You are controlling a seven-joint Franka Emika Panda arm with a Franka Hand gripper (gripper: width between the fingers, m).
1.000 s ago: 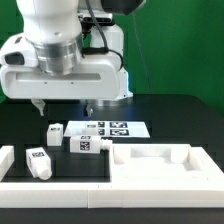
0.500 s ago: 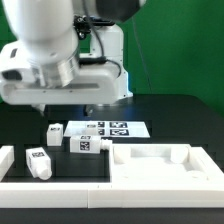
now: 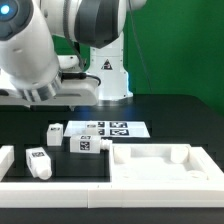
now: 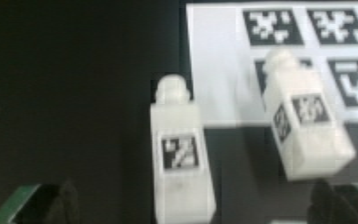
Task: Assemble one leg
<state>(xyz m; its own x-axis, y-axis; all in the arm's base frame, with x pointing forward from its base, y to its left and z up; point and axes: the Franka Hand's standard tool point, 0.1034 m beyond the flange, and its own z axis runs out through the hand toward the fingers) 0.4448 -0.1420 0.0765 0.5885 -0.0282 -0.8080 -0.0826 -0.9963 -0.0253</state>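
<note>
The leg's narrow tip needs to fit into the white panel. My gripper will pick up the leg next by its tagged body [image 3: 55, 135] [image 4: 181, 160].
Four white legs lie on the black table in the exterior view: one [image 3: 54, 132] left of the marker board, one [image 3: 88, 145] partly over it, one on its side in front of the board, and one [image 3: 40, 162] nearer the front left. My gripper [image 3: 48, 100] hangs above them at the exterior view's left, empty. In the wrist view, two tagged legs show below the open gripper [image 4: 190, 203]. One leg [image 4: 181, 150] lies between the finger lines. The other leg [image 4: 300, 120] lies beside it, partly over the marker board. The dark fingertips [image 4: 37, 205] show only at the frame's edge.
The marker board [image 3: 110, 129] lies flat behind the legs and also shows in the wrist view [image 4: 226, 40]. A large white panel with recesses [image 3: 160, 165] fills the front right. A white raised border [image 3: 60, 190] runs along the front left.
The arm has swung and tilted toward the exterior view's left, and the hand sits further left than before. The legs, panel and marker board have not moved.
</note>
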